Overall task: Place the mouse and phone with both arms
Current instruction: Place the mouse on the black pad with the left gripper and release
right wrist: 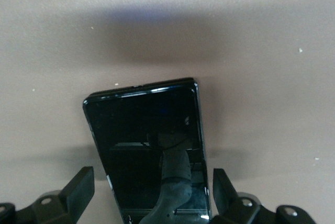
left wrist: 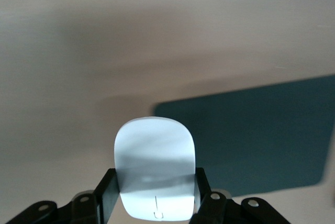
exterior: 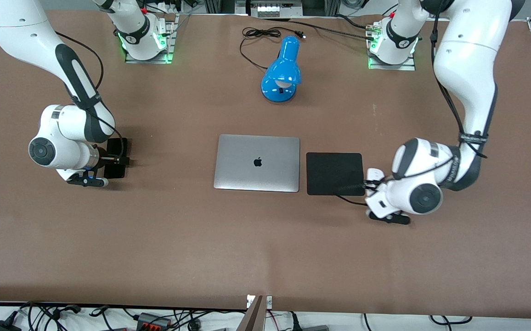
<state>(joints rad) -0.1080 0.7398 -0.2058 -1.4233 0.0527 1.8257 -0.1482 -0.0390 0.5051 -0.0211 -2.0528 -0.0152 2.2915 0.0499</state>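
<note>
The mouse is short of the pad. My left gripper needs to move the white mouse point(exterior: 375, 174) toward the black mouse pad point(exterior: 333, 173) before it lets go.
The white mouse point(exterior: 375, 174) sits between the fingers of my left gripper point(exterior: 370, 183), just beside the black mouse pad point(exterior: 334, 173), at its edge toward the left arm's end. In the left wrist view both fingers press the sides of the mouse point(left wrist: 154, 150), so the left gripper point(left wrist: 155, 182) is shut on it. The black phone point(exterior: 115, 148) lies flat on the table toward the right arm's end. My right gripper point(exterior: 117, 162) is low over it and open. In the right wrist view its fingers point(right wrist: 81, 185) stand clear of both long edges of the phone point(right wrist: 141, 135).
A closed silver laptop point(exterior: 257, 162) lies mid-table beside the mouse pad point(left wrist: 251, 135). A blue desk lamp point(exterior: 282, 71) with a black cable point(exterior: 261, 33) stands farther from the front camera, between the arm bases. Bare brown table point(exterior: 247, 248) lies nearer the camera.
</note>
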